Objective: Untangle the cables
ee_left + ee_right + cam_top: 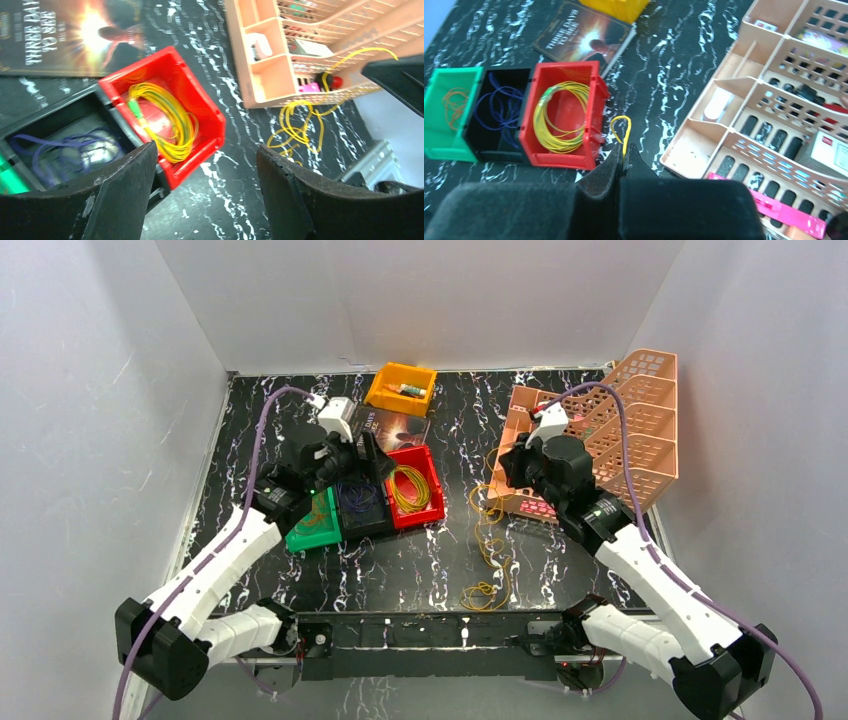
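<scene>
Next, my left gripper grabs the yellow cable's small loop (491, 455) past my right gripper's fingers, leaving the trailing tangle free to untangle.
A tangle of thin yellow cable (489, 550) trails over the black marbled table from below my right gripper to the near edge; it also shows in the left wrist view (296, 126). My right gripper (507, 478) is shut on one strand of it, and a small yellow loop (622, 131) sticks out past the closed fingertips (623, 152). My left gripper (350, 468) hangs open and empty above the bins, its fingers (117, 195) wide apart. A yellow coil (561, 120) lies in the red bin (591, 97), blue-purple cable (499, 107) in the black bin, orange cable (454, 102) in the green bin.
A peach slotted organiser (640, 390) holding small items stands at the right, close behind my right gripper. A yellow bin (400, 388) and a book (398, 426) lie at the back. White walls enclose the table.
</scene>
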{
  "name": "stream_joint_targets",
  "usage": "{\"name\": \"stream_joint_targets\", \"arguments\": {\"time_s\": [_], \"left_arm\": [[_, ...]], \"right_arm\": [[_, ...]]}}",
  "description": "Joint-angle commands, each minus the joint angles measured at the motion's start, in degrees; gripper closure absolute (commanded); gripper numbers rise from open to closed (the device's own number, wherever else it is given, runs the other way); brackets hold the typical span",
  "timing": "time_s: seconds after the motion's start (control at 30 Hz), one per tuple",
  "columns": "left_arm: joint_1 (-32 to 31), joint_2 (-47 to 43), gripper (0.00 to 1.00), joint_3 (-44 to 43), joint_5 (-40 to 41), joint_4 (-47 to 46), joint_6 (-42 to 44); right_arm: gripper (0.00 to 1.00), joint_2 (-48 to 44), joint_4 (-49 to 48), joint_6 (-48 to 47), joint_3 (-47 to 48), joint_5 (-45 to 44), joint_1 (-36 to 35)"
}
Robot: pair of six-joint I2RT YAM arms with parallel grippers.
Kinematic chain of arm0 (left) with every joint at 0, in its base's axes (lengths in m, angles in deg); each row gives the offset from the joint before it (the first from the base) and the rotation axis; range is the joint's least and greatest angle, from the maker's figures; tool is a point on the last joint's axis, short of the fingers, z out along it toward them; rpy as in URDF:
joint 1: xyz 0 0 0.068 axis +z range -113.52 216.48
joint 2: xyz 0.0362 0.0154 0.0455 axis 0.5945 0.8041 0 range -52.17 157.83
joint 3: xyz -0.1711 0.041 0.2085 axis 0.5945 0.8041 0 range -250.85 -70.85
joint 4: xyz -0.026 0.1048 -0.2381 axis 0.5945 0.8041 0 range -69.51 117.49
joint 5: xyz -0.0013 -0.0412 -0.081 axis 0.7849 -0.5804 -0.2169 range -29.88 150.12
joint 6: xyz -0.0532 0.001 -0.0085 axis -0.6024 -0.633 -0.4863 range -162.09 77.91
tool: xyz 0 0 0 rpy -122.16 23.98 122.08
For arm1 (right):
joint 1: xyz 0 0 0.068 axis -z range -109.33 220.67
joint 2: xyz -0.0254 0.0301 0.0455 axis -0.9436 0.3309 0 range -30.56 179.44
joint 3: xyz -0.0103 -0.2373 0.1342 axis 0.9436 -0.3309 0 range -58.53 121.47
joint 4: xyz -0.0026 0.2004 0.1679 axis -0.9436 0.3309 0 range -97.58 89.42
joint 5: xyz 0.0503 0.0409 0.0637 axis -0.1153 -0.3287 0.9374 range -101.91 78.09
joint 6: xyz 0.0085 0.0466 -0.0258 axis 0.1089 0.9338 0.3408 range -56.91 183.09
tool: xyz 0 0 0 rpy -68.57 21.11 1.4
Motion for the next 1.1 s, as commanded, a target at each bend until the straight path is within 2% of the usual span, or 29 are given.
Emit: {"name": "stream_joint_targets", "arguments": {"time_s": [0.0,0.17,0.27,0.43,0.8,0.87,1.0,1.07], "left_arm": [[-5.9,1.9,0.30,1.2,-2.3,-9.1,-1.9],[-13.3,5.7,0.30,2.1,-0.9,-16.3,-2.1],[-15.5,6.6,0.30,2.7,-3.6,-20.9,-1.6],[-15.8,6.1,0.29,2.8,-8.7,-24.9,0.7],[-15.8,7.3,0.29,1.4,-15.4,-26.8,2.4],[-15.8,10.8,0.31,-0.7,-18.9,-27.8,1.4],[-16.2,14.2,0.36,-2.5,-20.7,-29.6,0.5],[-16.4,16.4,0.44,-3.6,-22.0,-30.3,-0.2]], "right_arm": [[1.00,-1.4,-2.2,-2.9,4.0,8.5,0.1],[1.00,-2.3,-1.6,-3.0,4.1,14.9,0.0],[1.00,-3.4,-2.1,-3.1,3.2,18.5,0.1],[1.00,-3.9,-2.3,-3.9,3.2,24.0,0.1],[1.00,-2.5,-4.1,-5.1,4.2,35.8,0.0],[1.00,-2.6,-4.8,-4.6,4.1,36.8,0.1],[1.00,-2.1,-6.0,-3.3,4.1,39.5,0.1],[1.00,-2.5,-7.2,-2.2,3.1,40.5,0.0]]}}
